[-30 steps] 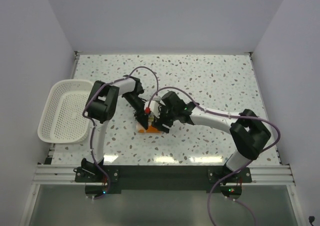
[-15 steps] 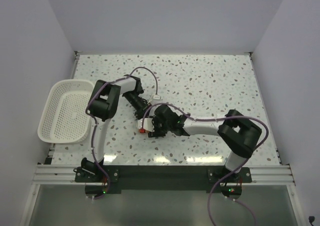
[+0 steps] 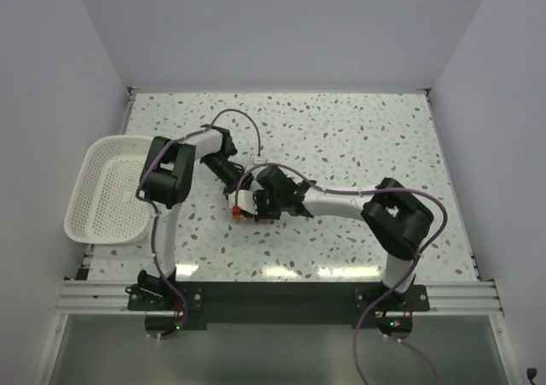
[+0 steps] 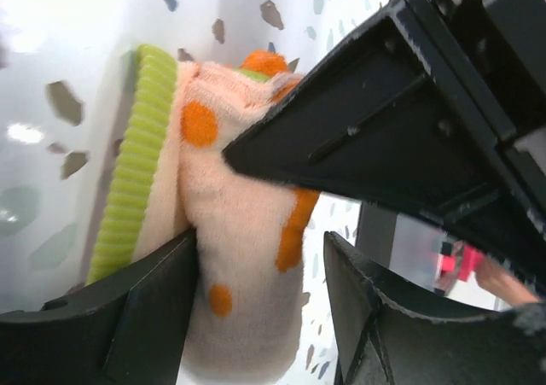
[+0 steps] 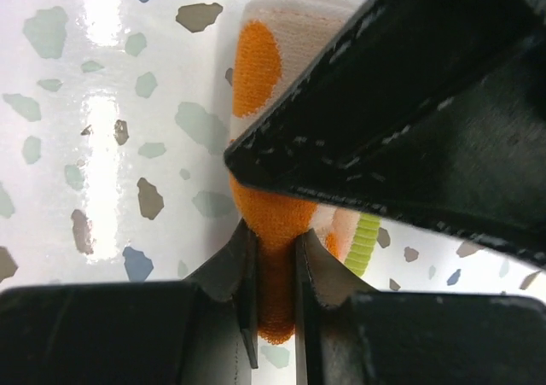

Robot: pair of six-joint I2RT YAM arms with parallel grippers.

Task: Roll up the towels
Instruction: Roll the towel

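My left gripper grabs the towel roll across its middle (image 3: 239,211) (image 4: 244,293) next, fingers on both sides of the layers, to keep the towel rolled for the basket.
The towel (image 4: 247,257) is a small peach roll with orange dots and a green ribbed edge, lying on the speckled table (image 3: 358,137). In the top view it shows as an orange bundle (image 3: 245,218) under both grippers. My left gripper (image 4: 260,248) stands open around the roll's end. One of its fingers (image 4: 145,317) touches the cloth and the other stands apart from it. My right gripper (image 5: 273,240) is shut on an orange fold of the towel (image 5: 273,291). In the top view the left gripper (image 3: 236,193) and the right gripper (image 3: 253,206) meet over the bundle.
A white mesh basket (image 3: 107,189) sits at the table's left edge, beside the left arm. Purple cables loop above both arms near the middle. White walls close in the table on the left, back and right.
The right gripper has moved left to the bundle and closed on an orange fold. The left gripper has opened its jaws around the roll.
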